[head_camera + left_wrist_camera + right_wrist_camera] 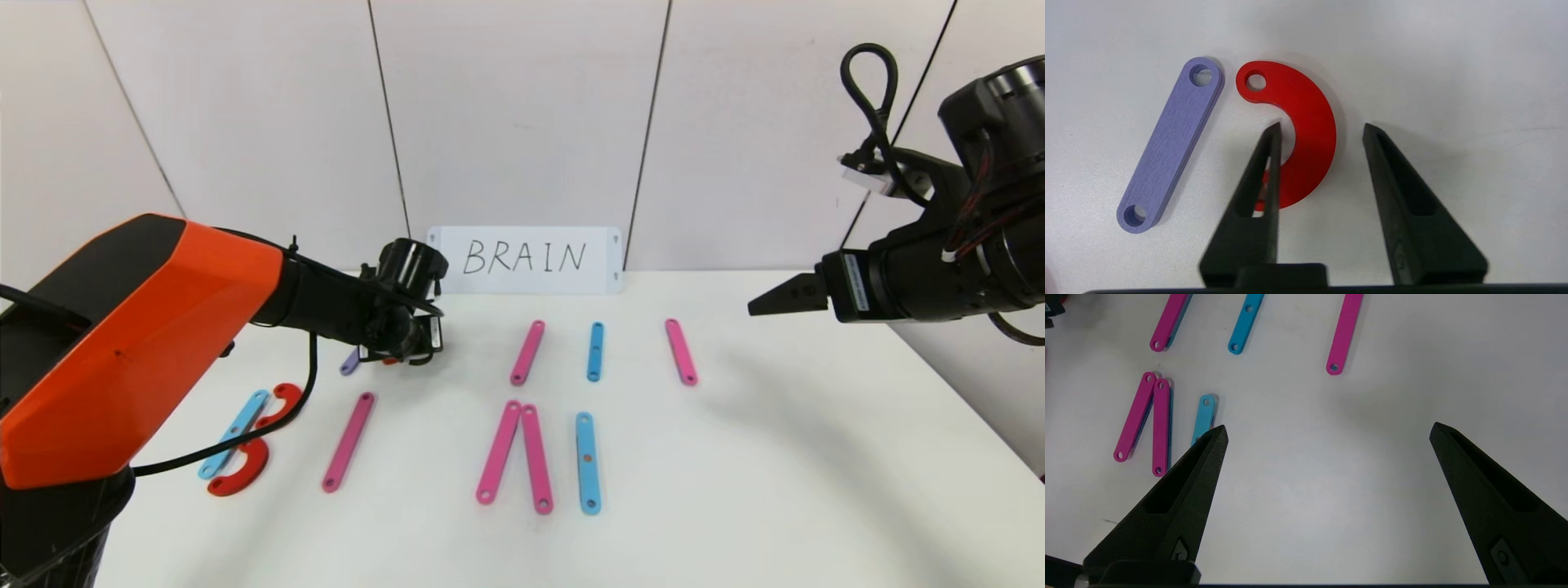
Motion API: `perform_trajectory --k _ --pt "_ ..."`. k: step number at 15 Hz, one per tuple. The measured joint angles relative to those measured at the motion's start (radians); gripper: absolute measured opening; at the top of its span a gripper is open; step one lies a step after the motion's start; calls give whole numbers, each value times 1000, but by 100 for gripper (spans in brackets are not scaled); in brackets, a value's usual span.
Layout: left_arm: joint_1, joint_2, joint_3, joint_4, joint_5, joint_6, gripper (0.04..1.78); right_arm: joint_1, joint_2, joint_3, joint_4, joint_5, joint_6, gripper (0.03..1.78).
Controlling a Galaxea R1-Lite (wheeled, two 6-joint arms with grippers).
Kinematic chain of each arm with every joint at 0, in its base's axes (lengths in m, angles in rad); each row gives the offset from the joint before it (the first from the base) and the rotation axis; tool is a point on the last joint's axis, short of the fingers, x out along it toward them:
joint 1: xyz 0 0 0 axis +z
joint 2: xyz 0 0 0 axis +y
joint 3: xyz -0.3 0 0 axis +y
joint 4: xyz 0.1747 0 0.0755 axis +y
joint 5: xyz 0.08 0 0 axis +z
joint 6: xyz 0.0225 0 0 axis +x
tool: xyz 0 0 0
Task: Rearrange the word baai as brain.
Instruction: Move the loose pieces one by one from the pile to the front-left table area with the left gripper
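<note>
Its ends are rounded, but its open hollow (1287,138) gives a facing inner side, so my left gripper should grab the middle of its bend (1315,132) next.
My left gripper (1323,127) is open, low over the table at the back left (402,356). A red C-curve (1312,134) lies flat between its fingers, with one fingertip (1274,134) in the curve's hollow. A short purple strip (1169,145) lies beside the curve, also seen in the head view (349,362). At the front left a blue strip (234,433) and two red C-curves (282,404) form a B. A pink strip (349,441) lies right of it, then two pink strips (500,451) meeting at the top, and a blue strip (588,463). My right gripper (763,304) is open and empty (1329,428), high at the right.
A back row holds a pink strip (527,352), a blue strip (595,351) and a pink strip (680,352). The white card handwritten BRAIN (526,259) stands against the wall. The white table (816,457) is bare on the right.
</note>
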Motion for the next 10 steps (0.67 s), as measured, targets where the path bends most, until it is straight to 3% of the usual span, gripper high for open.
perform_trajectory --k 2,3,10 --pt "0 0 0 -1 0 1 33 0 0 0 0 -1 0 173" --pt "0 0 0 -1 0 1 30 0 0 0 0 -1 0 173" --pt "-1 -1 0 -5 -15 1 30 0 -1 -1 0 -1 0 173"
